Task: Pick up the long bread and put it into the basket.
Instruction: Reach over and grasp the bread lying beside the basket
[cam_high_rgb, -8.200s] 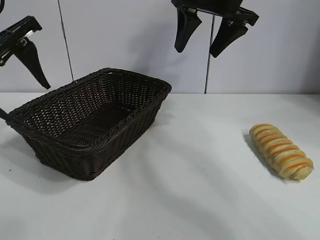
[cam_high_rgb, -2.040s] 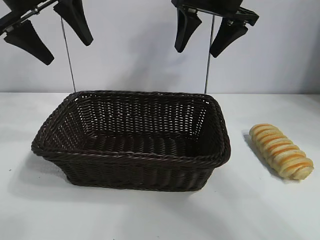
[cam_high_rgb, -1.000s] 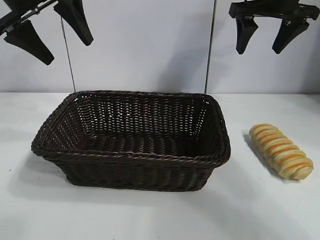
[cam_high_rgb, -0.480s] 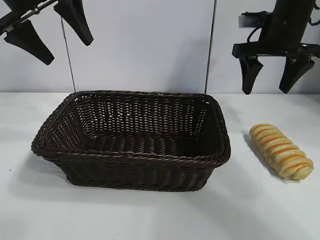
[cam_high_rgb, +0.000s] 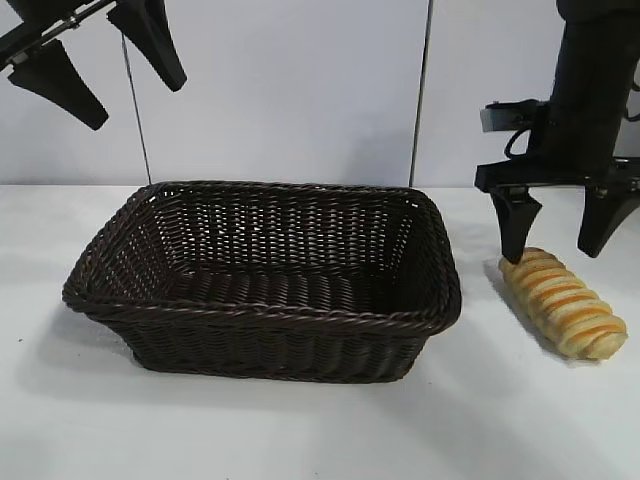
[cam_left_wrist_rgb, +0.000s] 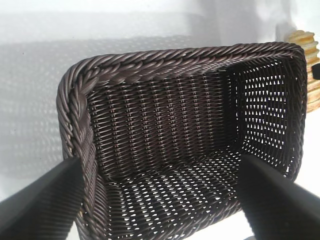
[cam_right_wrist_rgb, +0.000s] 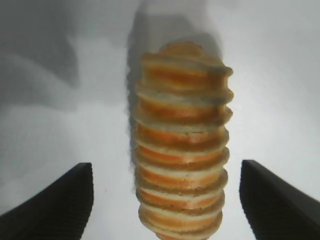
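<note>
The bread (cam_high_rgb: 565, 303) stretches long from end to end, so the robot's right gripper will next grab it across its middle folds to keep it level.
The long bread (cam_high_rgb: 565, 303), golden-yellow with orange-brown ridges, lies on the white table at the right, beside the basket (cam_high_rgb: 262, 275). My right gripper (cam_high_rgb: 562, 238) is open and hangs just above the loaf's far end, one finger on each side. In the right wrist view the bread (cam_right_wrist_rgb: 181, 145) lies between the spread fingers, untouched. The dark brown wicker basket stands at the middle-left and is empty. My left gripper (cam_high_rgb: 95, 70) is open, raised high above the basket's left end. The left wrist view looks down into the basket (cam_left_wrist_rgb: 180, 140).
The white table (cam_high_rgb: 320, 430) runs under everything, with a pale wall behind. A thin dark vertical seam (cam_high_rgb: 420, 95) runs down the wall behind the basket. The bread's end (cam_left_wrist_rgb: 307, 60) shows past the basket's rim in the left wrist view.
My right gripper has moved right and come down from high above the table to just over the bread's far end, still open. The left gripper and basket have moved right, and the bread has stayed still.
</note>
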